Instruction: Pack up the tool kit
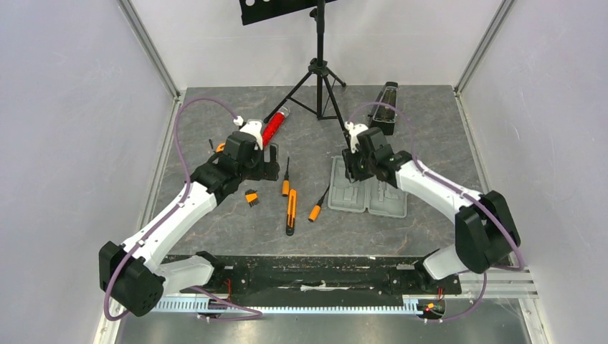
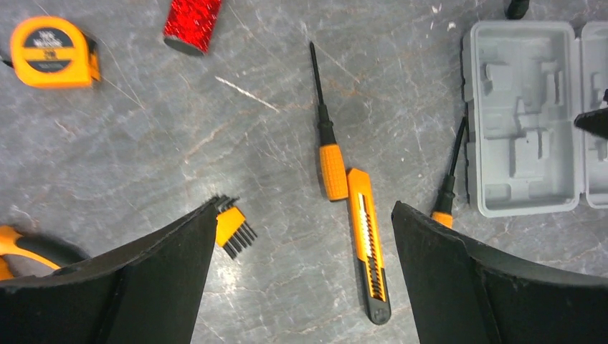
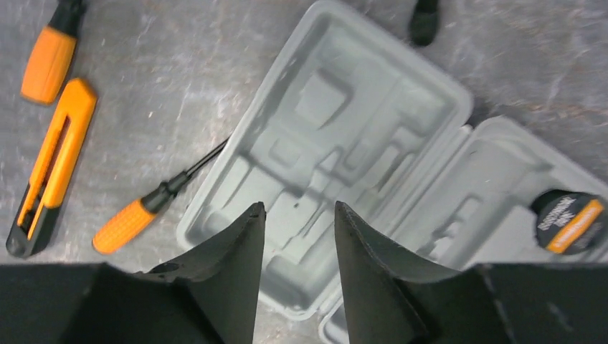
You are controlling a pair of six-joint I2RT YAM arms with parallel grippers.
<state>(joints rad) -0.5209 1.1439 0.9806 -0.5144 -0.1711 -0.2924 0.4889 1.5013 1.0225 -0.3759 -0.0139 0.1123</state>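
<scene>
I will pick up the orange knife by its black end (image 1: pixel 290 228) (image 2: pixel 376 299) with my left gripper next, so its orange end stays free to hand to my right gripper.
The grey tool kit case (image 1: pixel 367 193) lies open and flat on the table. My right gripper (image 3: pixel 299 208) hovers over its recessed half (image 3: pixel 337 136), jaws partly open with nothing between them. A round black thing with an orange label (image 3: pixel 570 222) sits in the other half. Left of the case lie two orange-handled screwdrivers (image 2: pixel 326 143) (image 2: pixel 448 186), an orange knife (image 2: pixel 369 244) and a small hex key set (image 2: pixel 233 228). The orange tape measure (image 2: pixel 54 51) lies further left. My left gripper (image 2: pixel 305 208) hangs wide open above the table beside the knife, holding nothing.
A red glittery cylinder (image 1: pixel 274 127) lies at the back, near the feet of a black tripod stand (image 1: pixel 319 72). A black metronome (image 1: pixel 387 107) stands behind the case. An orange-and-black handle (image 2: pixel 21 247) shows at the left wrist view's left edge.
</scene>
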